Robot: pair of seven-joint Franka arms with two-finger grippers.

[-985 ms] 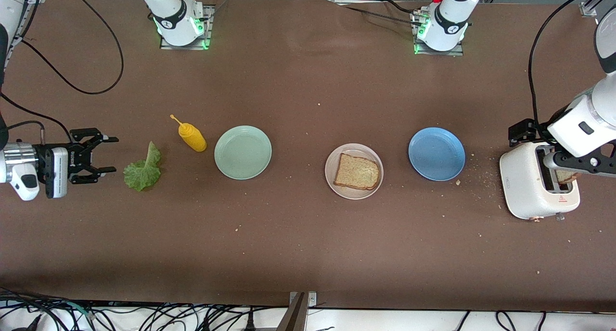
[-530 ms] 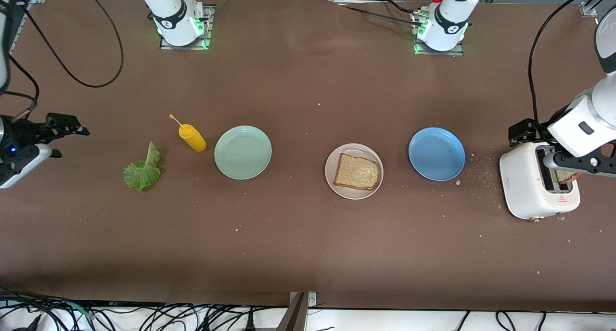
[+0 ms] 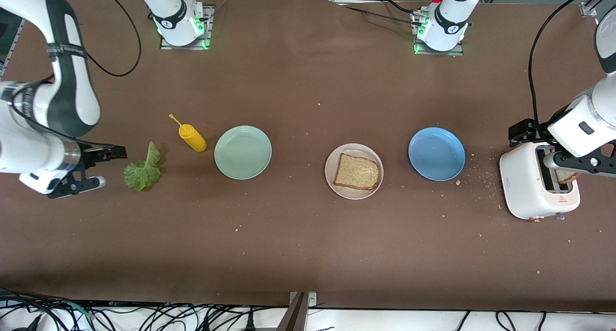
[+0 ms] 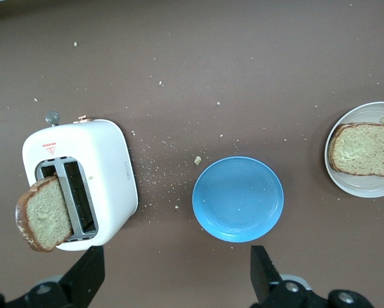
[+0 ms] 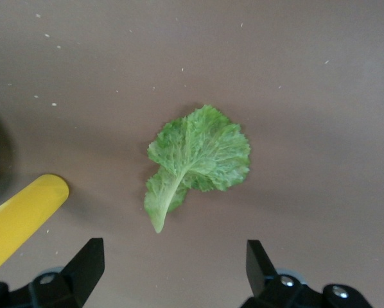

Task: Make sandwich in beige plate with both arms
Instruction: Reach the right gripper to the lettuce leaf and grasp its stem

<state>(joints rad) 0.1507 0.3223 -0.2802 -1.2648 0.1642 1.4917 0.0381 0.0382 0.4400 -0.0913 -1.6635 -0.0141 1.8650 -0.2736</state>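
Next, my right gripper grabs the lettuce leaf by its pale stem end (image 3: 152, 146) to lay the leaf on the bread slice.
One brown bread slice (image 3: 356, 171) lies on the beige plate (image 3: 332, 179) at the table's middle; both also show in the left wrist view, the slice (image 4: 365, 149) on the plate (image 4: 362, 187). A second slice (image 3: 567, 176) (image 4: 44, 215) sticks out of a white toaster (image 3: 522, 186) (image 4: 108, 167). The green lettuce leaf (image 3: 143, 169) (image 5: 198, 154) lies flat on the table. My right gripper (image 3: 105, 166) (image 5: 173, 269) is open and empty, over the table just beside the leaf. My left gripper (image 3: 548, 147) (image 4: 177, 282) is open and empty, high over the toaster.
A yellow mustard bottle (image 3: 192, 137) (image 5: 22, 215) lies beside the leaf. A mint-green plate (image 3: 243, 152) and a blue plate (image 3: 436, 154) (image 4: 238, 199) flank the beige plate. Crumbs lie scattered round the toaster and the blue plate.
My right arm swung out toward its end of the table, then came back with its gripper turned downward beside the lettuce leaf. The left arm has not moved.
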